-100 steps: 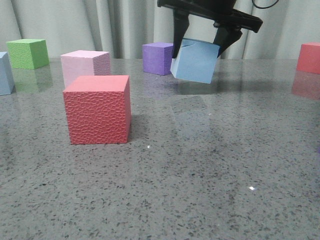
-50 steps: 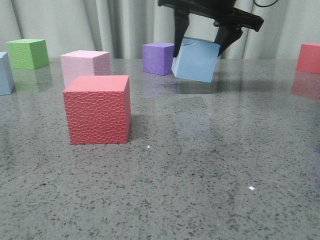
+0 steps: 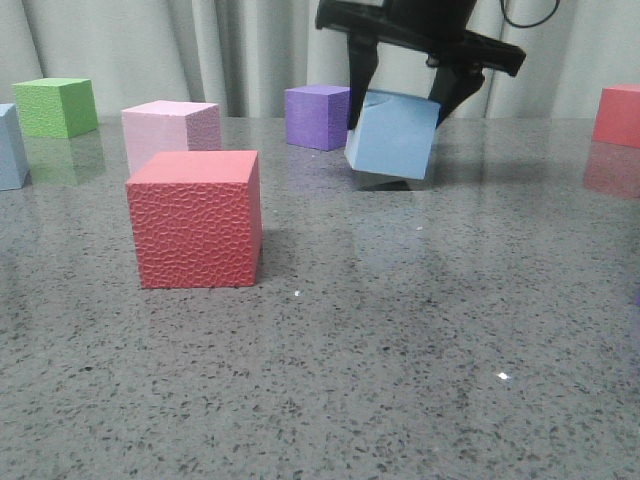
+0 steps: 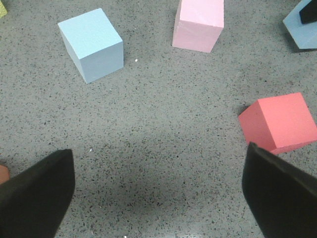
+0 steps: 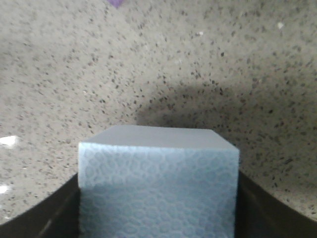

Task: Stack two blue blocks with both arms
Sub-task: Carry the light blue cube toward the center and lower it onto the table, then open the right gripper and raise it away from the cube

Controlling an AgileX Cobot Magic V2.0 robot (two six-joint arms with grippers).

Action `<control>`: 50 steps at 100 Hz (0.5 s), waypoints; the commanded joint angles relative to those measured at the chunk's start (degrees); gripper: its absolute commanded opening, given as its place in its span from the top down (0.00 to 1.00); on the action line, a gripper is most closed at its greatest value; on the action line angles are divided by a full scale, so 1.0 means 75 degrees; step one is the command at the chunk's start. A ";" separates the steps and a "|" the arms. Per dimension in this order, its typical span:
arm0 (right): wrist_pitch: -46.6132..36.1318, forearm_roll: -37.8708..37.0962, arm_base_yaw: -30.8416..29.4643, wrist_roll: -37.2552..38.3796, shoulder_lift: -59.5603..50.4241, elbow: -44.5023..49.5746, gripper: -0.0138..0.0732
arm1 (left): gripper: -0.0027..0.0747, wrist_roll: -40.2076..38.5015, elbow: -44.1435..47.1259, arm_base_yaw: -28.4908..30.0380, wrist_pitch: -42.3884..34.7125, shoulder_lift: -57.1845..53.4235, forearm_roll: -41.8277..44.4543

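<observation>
The tilted blue block's lower edge hovers over the tabletop in the front view, so it is time for my right gripper to open now.
My right gripper (image 3: 401,104) is shut on one blue block (image 3: 393,136), which hangs tilted just above the table at the back, right of the middle. The right wrist view is filled by that block (image 5: 158,181), with a dark finger on each side of it. The same block shows at the edge of the left wrist view (image 4: 301,29). The other blue block (image 3: 8,148) rests on the table at the far left edge, seen whole in the left wrist view (image 4: 92,44). My left gripper (image 4: 158,198) hovers open over bare table with nothing between its fingers.
A red cube (image 3: 196,220) stands front left, with a pink cube (image 3: 170,130) behind it. A green cube (image 3: 55,107) sits far back left, a purple cube (image 3: 317,116) just left of the held block, and another red cube (image 3: 618,115) at the right edge.
The right gripper has come down with the blue block, which now hangs closer to the table. The other cubes have not moved.
</observation>
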 commanded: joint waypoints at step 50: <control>-0.0153 -0.0003 -0.0018 -0.0011 -0.0370 -0.0270 0.10 | 0.12 0.0005 -0.0252 -0.0036 -0.0463 0.0032 -0.0129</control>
